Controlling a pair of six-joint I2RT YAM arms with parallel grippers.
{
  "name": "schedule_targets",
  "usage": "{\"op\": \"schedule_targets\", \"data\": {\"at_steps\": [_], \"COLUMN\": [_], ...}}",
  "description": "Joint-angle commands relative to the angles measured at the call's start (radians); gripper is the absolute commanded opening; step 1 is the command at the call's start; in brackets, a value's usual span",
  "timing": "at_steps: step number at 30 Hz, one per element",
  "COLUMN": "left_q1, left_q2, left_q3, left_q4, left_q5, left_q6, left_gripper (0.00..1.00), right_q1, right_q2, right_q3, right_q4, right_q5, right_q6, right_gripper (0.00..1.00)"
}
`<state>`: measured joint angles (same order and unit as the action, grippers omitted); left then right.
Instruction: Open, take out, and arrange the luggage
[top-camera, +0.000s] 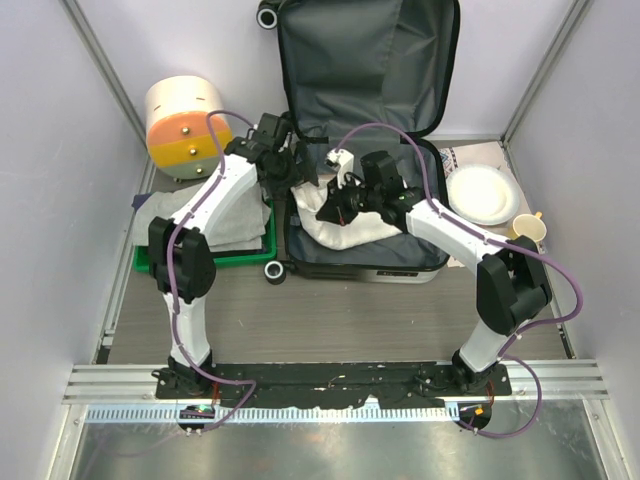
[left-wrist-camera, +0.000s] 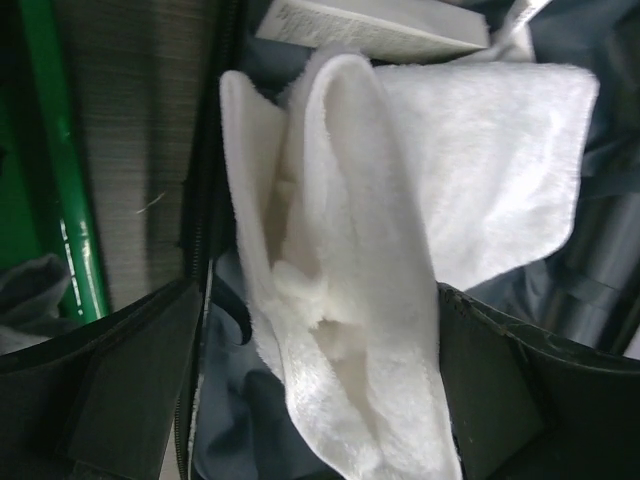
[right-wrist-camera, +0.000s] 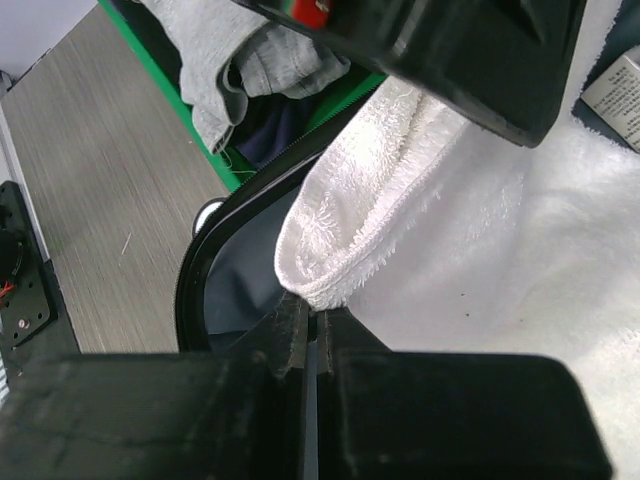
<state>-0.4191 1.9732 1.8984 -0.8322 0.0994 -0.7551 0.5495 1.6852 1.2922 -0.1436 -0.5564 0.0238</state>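
The left gripper grabs the towel's raised fold (top-camera: 307, 193) (left-wrist-camera: 335, 275) nearest the green tray next, leaving the towel's far end for my right gripper to help take it out.
The luggage (top-camera: 360, 272) lies open, its lid (top-camera: 365, 60) standing up at the back and showing dark grey lining. Inside lies a white fluffy towel (top-camera: 350, 228). My right gripper (right-wrist-camera: 312, 315) is shut on the towel's (right-wrist-camera: 480, 220) rolled edge, pinching it at the very tips above the inside of the luggage (right-wrist-camera: 200, 270). My left gripper (left-wrist-camera: 320, 400) is open over the left part of the luggage. A raised fold of towel (left-wrist-camera: 340, 250) hangs between its fingers (left-wrist-camera: 120, 390), and whether they touch it does not show. Its body also fills the top of the right wrist view (right-wrist-camera: 450, 50).
A green tray (top-camera: 240, 258) holding grey clothes (top-camera: 200, 215) sits left of the luggage. A cream-and-orange cylinder (top-camera: 185, 125) stands at the back left. A white plate (top-camera: 482, 193) and a cup (top-camera: 530, 230) lie to the right. A small white box (left-wrist-camera: 370, 25) lies in the luggage.
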Motion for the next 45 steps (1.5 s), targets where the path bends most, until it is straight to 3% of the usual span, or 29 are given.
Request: {"op": "schedule_targets", "data": {"at_steps": [1, 9, 10, 12, 13, 16, 18, 19, 21, 22, 25, 29, 35, 45], "left_q1": [-0.033, -0.047, -0.047, -0.047, -0.047, -0.047, -0.047, -0.044, -0.035, -0.027, 0.035, 0.103, 0.204, 0.241], "left_q2": [-0.011, -0.022, -0.025, -0.042, -0.051, -0.089, -0.108, -0.122, -0.131, -0.143, -0.178, -0.218, -0.275, -0.249], "left_q3": [0.033, -0.025, -0.024, -0.027, -0.028, -0.015, 0.002, 0.007, 0.031, 0.037, 0.025, -0.005, -0.050, -0.048], "left_q4": [-0.054, 0.021, 0.033, 0.053, 0.073, 0.099, 0.096, 0.081, 0.044, -0.003, -0.068, -0.128, -0.148, -0.153], "left_q5": [-0.090, 0.008, 0.014, 0.032, 0.031, 0.033, 0.025, 0.025, 0.019, 0.002, 0.005, -0.012, -0.092, -0.167], "left_q6": [0.005, 0.008, 0.010, 0.017, 0.031, 0.074, 0.105, 0.120, 0.177, 0.192, 0.259, 0.393, 0.508, 0.550], "left_gripper": [1.00, 1.00, 0.87, 0.71, 0.47, 0.22, 0.12, 0.00, 0.00, 0.00, 0.00, 0.00, 0.00, 0.00], "right_q1": [0.009, 0.021, 0.020, 0.020, 0.020, 0.020, 0.020, 0.017, -0.002, -0.035, -0.115, -0.259, -0.344, -0.344], "right_q2": [-0.033, -0.048, -0.051, -0.067, -0.070, -0.079, -0.084, -0.087, -0.090, -0.087, -0.078, -0.058, 0.030, 0.226], "right_q3": [0.053, 0.073, 0.073, 0.070, 0.070, 0.068, 0.070, 0.073, 0.081, 0.085, 0.105, 0.117, 0.095, 0.114], "right_q4": [0.027, 0.045, 0.062, 0.087, 0.102, 0.113, 0.113, 0.114, 0.114, 0.116, 0.098, -0.016, -0.178, -0.050], "right_q5": [-0.030, -0.088, -0.103, -0.135, -0.142, -0.155, -0.158, -0.160, -0.162, -0.168, -0.181, -0.068, 0.087, -0.097], "right_q6": [-0.041, 0.000, 0.014, 0.039, 0.062, 0.080, 0.090, 0.108, 0.149, 0.187, 0.304, 0.291, 0.188, 0.307], "right_gripper": [0.01, 0.01, 0.01, 0.01, 0.01, 0.01, 0.01, 0.02, 0.25, 0.51, 0.66, 0.66, 0.66, 0.73]}}
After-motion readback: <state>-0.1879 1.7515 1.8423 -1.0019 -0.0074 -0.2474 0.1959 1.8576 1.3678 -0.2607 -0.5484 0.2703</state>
